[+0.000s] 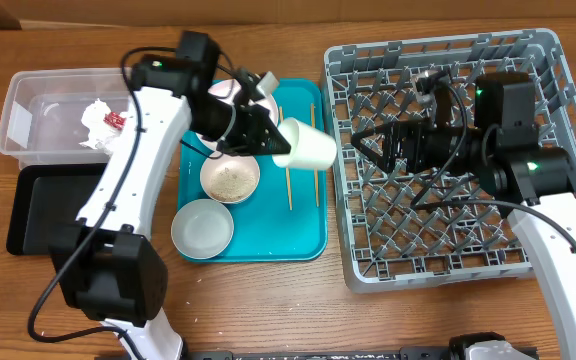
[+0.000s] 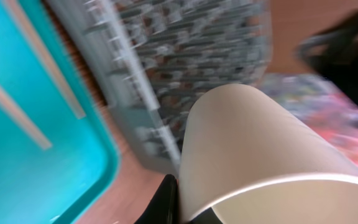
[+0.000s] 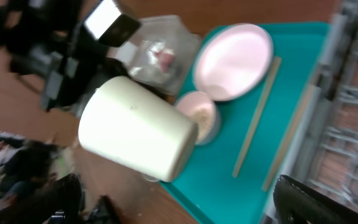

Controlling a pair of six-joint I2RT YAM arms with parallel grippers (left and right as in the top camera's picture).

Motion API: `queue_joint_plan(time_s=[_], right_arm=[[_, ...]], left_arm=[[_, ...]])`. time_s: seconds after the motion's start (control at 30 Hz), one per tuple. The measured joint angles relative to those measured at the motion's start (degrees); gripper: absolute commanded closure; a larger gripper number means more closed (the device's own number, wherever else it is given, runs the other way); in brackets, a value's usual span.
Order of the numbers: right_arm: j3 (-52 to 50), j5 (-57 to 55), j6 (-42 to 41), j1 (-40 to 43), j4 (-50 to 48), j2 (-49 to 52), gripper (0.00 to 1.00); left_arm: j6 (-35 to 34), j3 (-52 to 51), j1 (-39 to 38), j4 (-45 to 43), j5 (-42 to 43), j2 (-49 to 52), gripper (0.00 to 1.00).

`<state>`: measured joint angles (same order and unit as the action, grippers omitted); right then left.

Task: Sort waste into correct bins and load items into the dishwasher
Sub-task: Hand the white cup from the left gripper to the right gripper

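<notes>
Next, my right gripper needs to grab the small white cup around its closed base end [image 1: 325, 150] [image 3: 175, 148], opposite my left gripper. Then it can load the cup with its opening down.
My left gripper [image 1: 271, 140] is shut on the small white cup [image 1: 306, 146] and holds it on its side in the air over the right edge of the teal tray [image 1: 303, 225]. In the left wrist view the cup [image 2: 253, 149] fills the frame beside my finger [image 2: 169, 205]. My right gripper [image 1: 368, 140] is open and empty over the left edge of the grey dish rack [image 1: 448, 250], facing the cup [image 3: 135, 127]. On the tray lie the small pink dish with rice scraps [image 1: 230, 180], the grey-green bowl [image 1: 202, 228] and two chopsticks [image 1: 288, 172]. The pink plate [image 3: 234, 53] is mostly hidden under my left arm in the overhead view.
The clear tub [image 1: 28, 110] at the far left holds the crumpled napkin with the red wrapper [image 1: 103, 122]. The black tray [image 1: 28, 215] lies just in front of it. The left arm crosses over the tray's back half.
</notes>
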<state>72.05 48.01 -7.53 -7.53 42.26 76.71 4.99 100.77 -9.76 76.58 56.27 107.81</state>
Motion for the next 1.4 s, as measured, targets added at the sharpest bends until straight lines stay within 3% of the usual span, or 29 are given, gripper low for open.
queue_joint_plan(time_s=[0.2, 0.4, 0.77, 1.07, 1.2, 1.3, 1.4], right_arm=[[0.0, 10.5, -0.4, 0.0, -7.1, 1.7, 0.0], [0.0, 14.2, -2.4, -0.6, -10.8, 3.2, 0.03], [0.0, 15.1, -4.5, -8.9, -21.3, 4.3, 0.12], [0.0, 15.3, -4.7, -9.0, -23.8, 4.3, 0.17], [0.0, 15.1, -4.6, -8.9, -24.5, 4.3, 0.25], [0.0, 15.7, -4.7, -8.7, -25.1, 4.3, 0.38], [0.0, 16.0, -4.9, -8.6, -26.1, 4.3, 0.45]], left_arm=[[2.8, 0.0, 1.6, 0.0, 13.7, 0.0, 0.96], [4.3, 0.0, 1.6, -0.1, 22.6, 0.0, 0.96], [4.7, 0.0, 1.4, 0.3, 27.4, 0.0, 0.96], [5.3, 0.0, 0.7, 1.6, 28.2, 0.0, 0.96], [5.6, 0.0, 0.7, 1.6, 28.6, 0.0, 0.96], [5.7, 0.0, 0.7, 1.6, 29.4, 0.0, 0.94], [6.1, 0.0, 0.8, 1.6, 30.0, 0.0, 0.78]])
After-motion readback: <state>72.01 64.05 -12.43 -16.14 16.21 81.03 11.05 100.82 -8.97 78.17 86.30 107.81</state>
